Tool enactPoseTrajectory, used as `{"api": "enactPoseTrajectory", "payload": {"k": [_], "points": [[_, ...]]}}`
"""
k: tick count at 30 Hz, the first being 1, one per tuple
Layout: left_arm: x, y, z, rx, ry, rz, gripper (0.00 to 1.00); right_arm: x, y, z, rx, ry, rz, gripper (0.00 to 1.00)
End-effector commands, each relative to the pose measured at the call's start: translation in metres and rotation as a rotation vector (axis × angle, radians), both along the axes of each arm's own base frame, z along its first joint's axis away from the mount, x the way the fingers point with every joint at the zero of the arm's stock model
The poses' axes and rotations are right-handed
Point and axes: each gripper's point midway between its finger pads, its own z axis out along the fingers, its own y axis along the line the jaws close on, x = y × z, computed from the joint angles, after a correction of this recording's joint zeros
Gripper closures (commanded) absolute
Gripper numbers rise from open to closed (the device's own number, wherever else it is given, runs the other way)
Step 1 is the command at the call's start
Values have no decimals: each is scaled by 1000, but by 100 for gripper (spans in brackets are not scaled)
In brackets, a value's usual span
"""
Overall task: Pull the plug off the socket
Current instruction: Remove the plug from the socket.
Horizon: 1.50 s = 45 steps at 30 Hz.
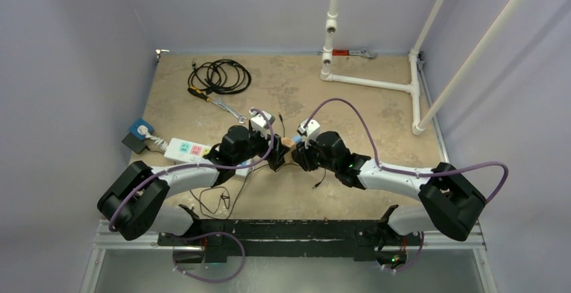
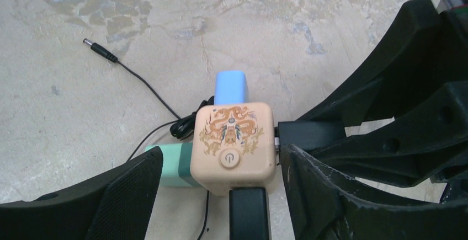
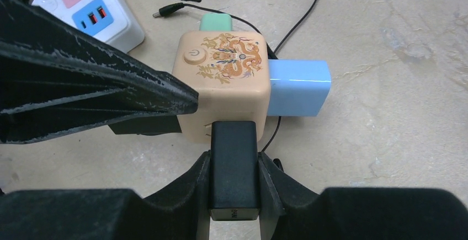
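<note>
My left gripper grabs the beige cube socket's sides near the power button next, so that my right gripper then pulls the black plug off.
A beige cube socket point(image 2: 234, 140) with a dragon picture and a power button lies mid-table, also in the top view point(image 1: 288, 142) and the right wrist view point(image 3: 223, 80). A blue plug point(image 3: 298, 87), a green plug point(image 2: 174, 165) and two black plugs sit in its sides. My right gripper point(image 3: 234, 163) is shut on one black plug point(image 3: 234, 168); metal prongs show between that plug and the cube. My left gripper point(image 2: 221, 157) is open, with one finger point(image 2: 99, 201) by the green plug and the other point(image 2: 331, 196) beside the cube. The second black plug point(image 2: 249, 212) points toward the left wrist.
A white power strip point(image 1: 188, 150) lies partly under the left arm, with a blue adapter point(image 1: 141, 128) beyond it. A coiled black cable point(image 1: 219, 75) and a wrench point(image 1: 225, 108) lie at the back left. A white pipe frame point(image 1: 377, 82) stands at the back right. A loose barrel-jack lead point(image 2: 96, 48) trails nearby.
</note>
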Motion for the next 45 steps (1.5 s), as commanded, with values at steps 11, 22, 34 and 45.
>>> {"api": "enactPoseTrajectory", "payload": {"k": [11, 22, 34, 45], "points": [[-2, -13, 10, -125, 15, -88, 21, 0, 18, 42, 139, -94, 61, 100], [-2, -18, -4, -111, 53, -106, 22, -4, 22, 44, 164, -77, 74, 100], [0, -19, -12, -92, 72, -103, 44, 3, 16, 42, 142, -89, 33, 100], [0, -22, -16, -99, 93, -110, 92, 11, 9, 42, 115, -118, -34, 100]]}}
